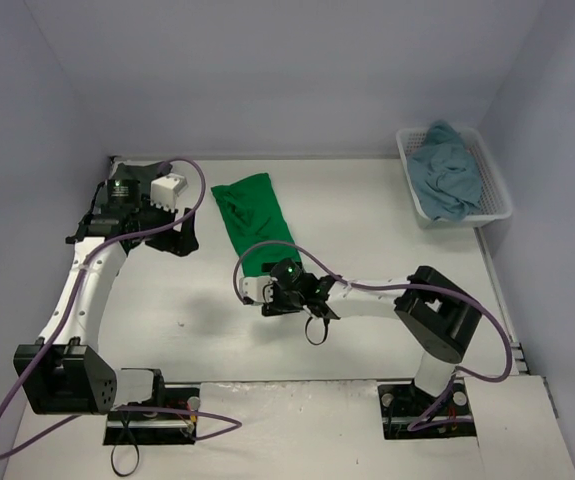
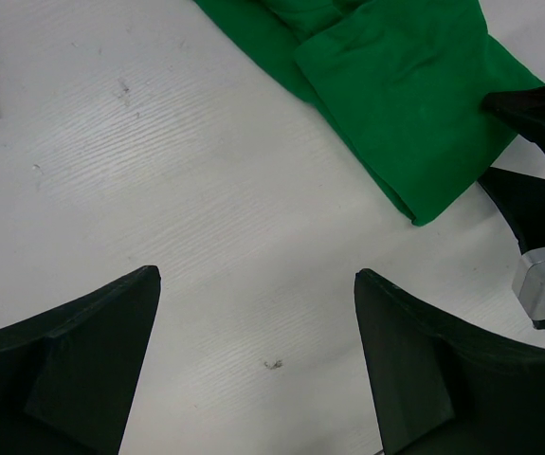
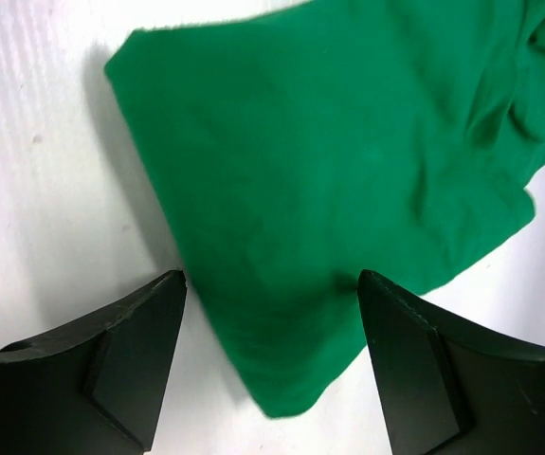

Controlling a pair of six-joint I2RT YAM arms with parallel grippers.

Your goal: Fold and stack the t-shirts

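Note:
My right gripper needs to grip the green t-shirt's near-end corner next, so that it can fold the green t-shirt's near end over the rest.
A bright green t-shirt [image 1: 252,218] lies folded into a long strip near the middle of the table [image 1: 367,230]. It also shows in the left wrist view [image 2: 414,95] and the right wrist view [image 3: 329,180]. My right gripper [image 1: 267,288] [image 3: 270,280] hovers open over the strip's near end, and the shirt's corner lies between its fingers [image 3: 130,365]. To the left of the shirt, my left gripper [image 1: 180,238] [image 2: 258,284] is open over bare table with nothing between its fingers. A teal-blue t-shirt [image 1: 447,178] sits crumpled in the basket.
The white lattice basket [image 1: 495,172] stands at the back right by the wall. Walls close in the table at the back, left and right. Purple cables loop off both arms. The right arm's gripper [image 2: 537,190] shows at the right edge of the left wrist view.

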